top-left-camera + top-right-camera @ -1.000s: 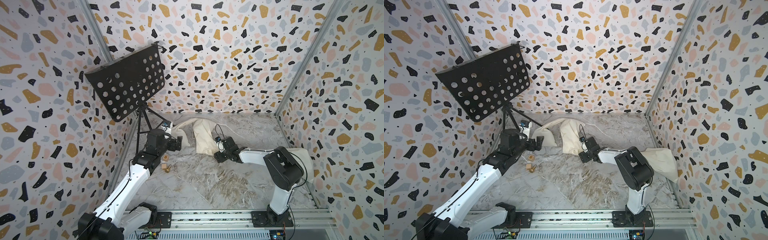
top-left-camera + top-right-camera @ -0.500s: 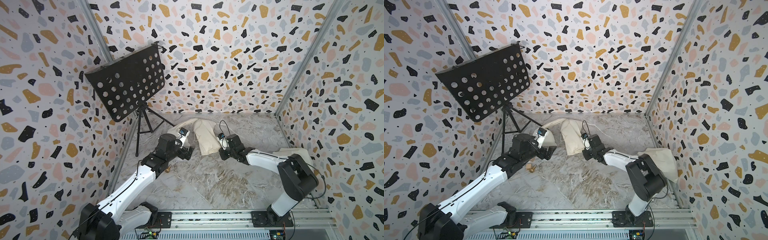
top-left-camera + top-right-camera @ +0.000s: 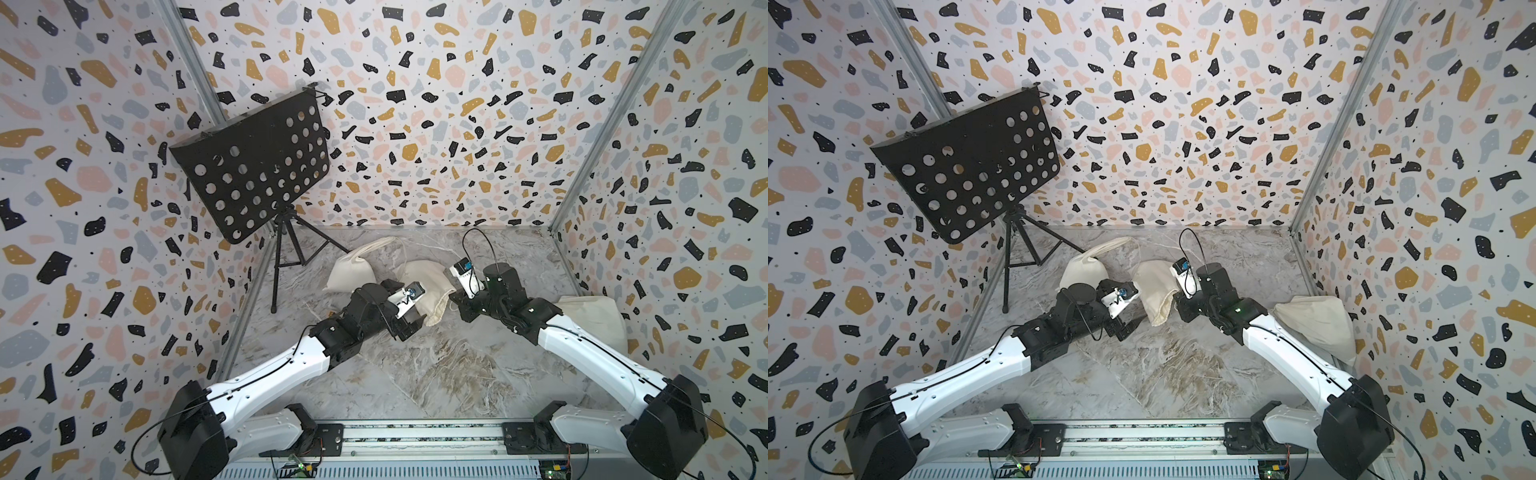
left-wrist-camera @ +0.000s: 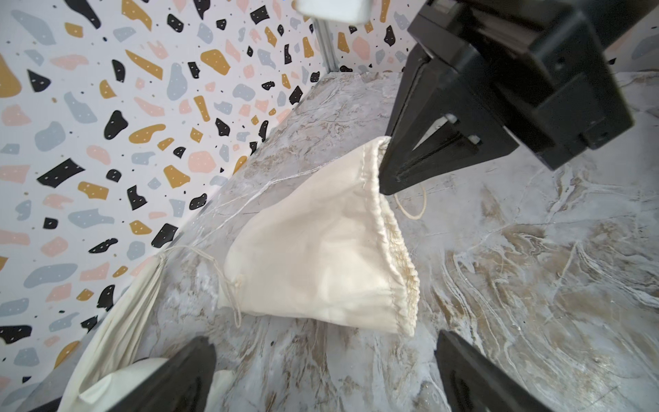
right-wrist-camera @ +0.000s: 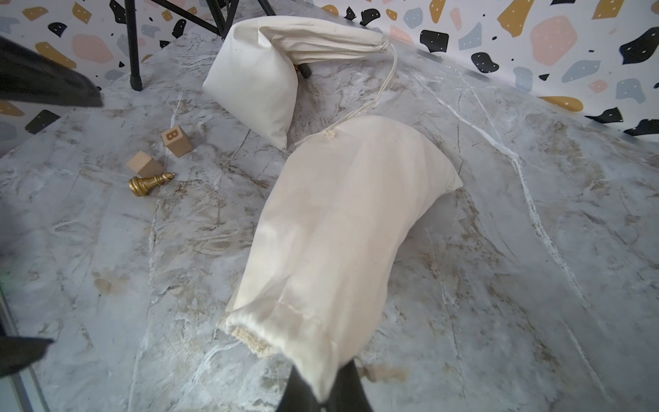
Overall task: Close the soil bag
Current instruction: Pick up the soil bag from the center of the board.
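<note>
The drawstring loop should stay free to close the soil bag (image 3: 428, 279). My left gripper next needs to grab the soil bag's rim at the opening's end opposite my right gripper.
The soil bag (image 3: 428, 279) (image 3: 1153, 282) is a cream cloth drawstring sack lying on the marble floor between my two arms. Its gathered mouth (image 4: 396, 271) faces the front, with a loop of drawstring (image 4: 413, 211) beside it. My right gripper (image 5: 322, 394) (image 3: 455, 300) is shut on a corner of the bag's rim, and the cloth runs down between its jaws. My left gripper (image 4: 324, 342) (image 3: 414, 325) is open just short of the mouth's other end, with only bare floor between its fingers.
A second cream sack (image 3: 353, 270) (image 5: 256, 89) lies behind to the left, a third (image 3: 590, 320) against the right wall. A black perforated music stand (image 3: 253, 166) on a tripod fills the back left corner. Two wooden blocks (image 5: 176, 141) and a gold chess piece (image 5: 148, 183) lie near it.
My right gripper has shut on the bag's rim. The left arm has swung from beside the stand over to the bag's mouth, still open. The bag has shifted slightly.
</note>
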`<state>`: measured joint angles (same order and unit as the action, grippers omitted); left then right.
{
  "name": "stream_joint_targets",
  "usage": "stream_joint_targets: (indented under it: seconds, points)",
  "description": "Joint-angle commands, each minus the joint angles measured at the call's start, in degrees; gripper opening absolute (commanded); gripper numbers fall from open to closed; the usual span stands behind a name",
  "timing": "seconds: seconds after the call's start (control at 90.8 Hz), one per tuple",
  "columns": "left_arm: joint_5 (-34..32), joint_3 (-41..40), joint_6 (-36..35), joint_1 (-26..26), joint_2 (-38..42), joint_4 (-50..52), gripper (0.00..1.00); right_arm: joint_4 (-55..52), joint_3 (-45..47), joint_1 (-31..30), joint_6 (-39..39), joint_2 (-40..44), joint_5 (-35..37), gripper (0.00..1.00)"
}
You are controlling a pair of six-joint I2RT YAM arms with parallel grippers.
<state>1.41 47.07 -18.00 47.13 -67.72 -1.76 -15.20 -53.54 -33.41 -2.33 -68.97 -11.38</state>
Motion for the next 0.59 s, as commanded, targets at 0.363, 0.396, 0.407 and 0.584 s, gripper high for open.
stream_joint_targets:
  seconds: [0.363, 0.396, 0.407, 0.584]
  points:
    - [-5.6, 7.7, -3.5, 7.8, -19.6, -11.5, 1.0, -4.9, -2.0, -0.3, 0.8, 6.1, -2.3, 0.0]
    - [-6.1, 7.6, -3.2, 7.9, -20.7, -12.9, 1.0, -4.9, -1.9, -0.3, 0.8, 6.2, -2.3, 0.0]
    - [-6.4, 7.5, -3.1, 7.9, -21.1, -13.5, 1.0, -4.9, -1.9, -0.3, 0.8, 6.3, -2.3, 0.0]
    - [-14.4, 7.5, -2.0, 7.9, -25.7, -18.9, 0.83, -5.0, -1.7, -0.3, 1.1, 7.4, -1.6, 0.0]
